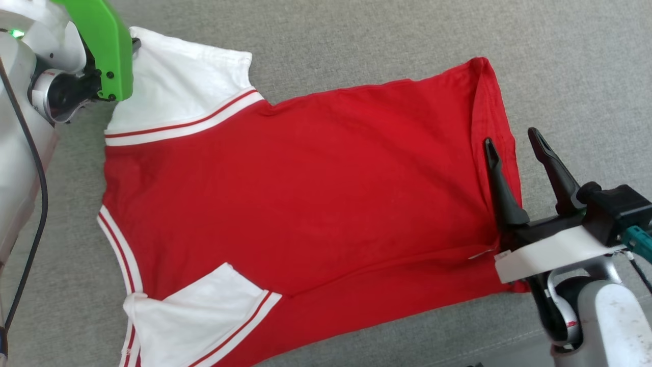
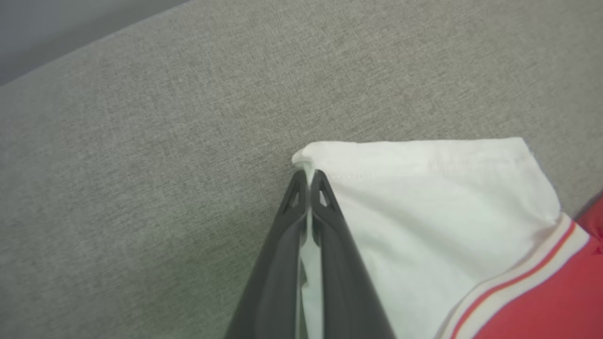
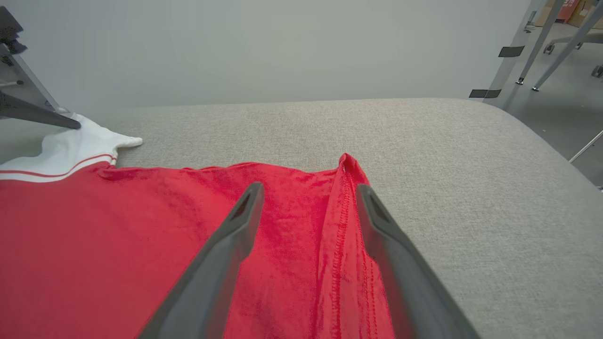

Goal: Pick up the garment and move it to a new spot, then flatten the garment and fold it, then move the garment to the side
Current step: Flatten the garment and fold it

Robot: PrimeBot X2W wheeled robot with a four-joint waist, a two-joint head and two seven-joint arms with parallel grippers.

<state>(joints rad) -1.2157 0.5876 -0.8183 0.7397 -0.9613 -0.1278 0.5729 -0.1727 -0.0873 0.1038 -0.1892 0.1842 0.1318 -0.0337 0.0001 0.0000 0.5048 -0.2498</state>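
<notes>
I need to fold the far side of the red body (image 1: pixel 305 189) over, so I should next grab the garment by its far red hem corner (image 1: pixel 480 64) with my right gripper.
The garment (image 1: pixel 305 188) lies spread on the grey cushioned surface, red body across the middle, one white sleeve at the upper left and another at the lower left. My left gripper (image 2: pixel 308 176) is shut on the corner of the upper white sleeve (image 2: pixel 424 197), with white cloth pinched between its fingers. In the head view a dark fingertip shows just past its green cover. My right gripper (image 1: pixel 512 140) stands open over the red hem (image 3: pixel 341 226) at the garment's right edge, one finger over the fabric and the other over the grey surface beside it.
Grey cushion (image 1: pixel 356 46) extends beyond the garment at the top and right. Its rounded far edge (image 3: pixel 541 136) drops to a floor with metal legs (image 3: pixel 532 52). A black cable (image 1: pixel 38 204) hangs along my left arm.
</notes>
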